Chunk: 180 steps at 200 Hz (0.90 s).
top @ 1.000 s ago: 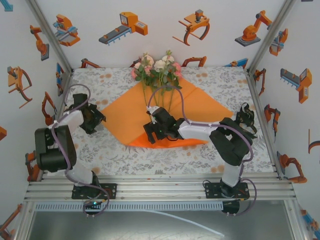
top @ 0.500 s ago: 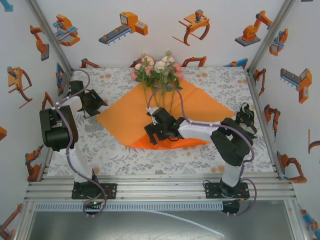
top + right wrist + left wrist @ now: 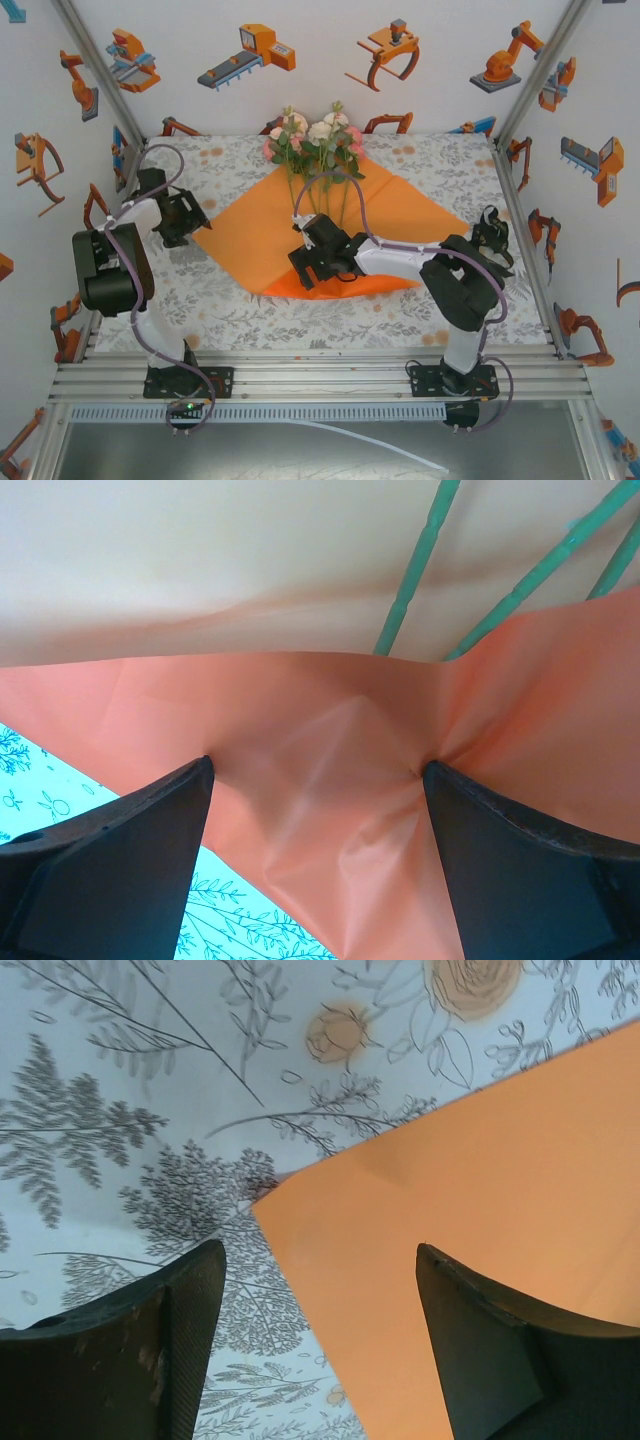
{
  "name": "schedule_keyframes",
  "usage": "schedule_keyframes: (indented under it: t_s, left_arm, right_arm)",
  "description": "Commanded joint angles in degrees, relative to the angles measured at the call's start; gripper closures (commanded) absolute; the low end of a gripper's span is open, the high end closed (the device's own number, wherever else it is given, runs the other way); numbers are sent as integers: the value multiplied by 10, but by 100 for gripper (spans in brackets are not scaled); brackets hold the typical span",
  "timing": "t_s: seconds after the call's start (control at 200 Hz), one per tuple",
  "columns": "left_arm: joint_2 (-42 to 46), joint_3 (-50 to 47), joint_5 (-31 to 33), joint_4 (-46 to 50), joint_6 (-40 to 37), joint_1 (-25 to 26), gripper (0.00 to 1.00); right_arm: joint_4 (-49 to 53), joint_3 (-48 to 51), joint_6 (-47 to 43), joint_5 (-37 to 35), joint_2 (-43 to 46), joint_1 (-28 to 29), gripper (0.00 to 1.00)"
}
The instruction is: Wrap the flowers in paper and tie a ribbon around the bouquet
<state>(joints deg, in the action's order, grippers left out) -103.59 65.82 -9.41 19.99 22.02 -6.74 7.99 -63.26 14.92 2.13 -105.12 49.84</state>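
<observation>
The orange paper (image 3: 250,225) needs to be folded with that flap across the stems to wrap the flowers, so my left gripper should next grab it by its free side corner.
The orange paper (image 3: 250,225) lies as a diamond on the table. The flowers (image 3: 315,135) rest on its far corner, with their green stems (image 3: 325,195) running toward me. The paper's near corner is folded up over the stem ends. My right gripper (image 3: 312,265) stands open on that fold, its fingertips (image 3: 200,770) pressing wrinkles into the paper (image 3: 330,740) just below the stems (image 3: 420,570). My left gripper (image 3: 195,225) is open at the paper's left corner (image 3: 265,1210). One finger is over the cloth and the other finger (image 3: 470,1330) is over the paper. The black ribbon lies at the table's right edge.
A leaf-print tablecloth (image 3: 230,300) covers the table. Enclosure walls with robot cartoons and slanted aluminium posts (image 3: 95,60) close in on three sides. The right arm's purple cable (image 3: 362,215) arches over the paper. The arm bases sit at the near rail (image 3: 320,375).
My left gripper swung away from me along the paper's left edge, then came back slightly to the left corner. The right gripper stayed on the fold.
</observation>
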Motion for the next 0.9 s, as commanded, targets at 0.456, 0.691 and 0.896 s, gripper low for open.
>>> schedule_keyframes:
  t_s: [0.456, 0.691, 0.896]
  left_arm:
    - [58, -128, -207, -187, 254, 68, 37]
    - [142, -172, -111, -90, 199, 136, 35]
    - [179, -222, -63, -54, 187, 197, 37]
  right_arm:
    - [27, -18, -1, -1, -18, -4, 23]
    - [27, -31, 4, -2, -28, -4, 23]
    - [24, -33, 11, -2, -33, -4, 24]
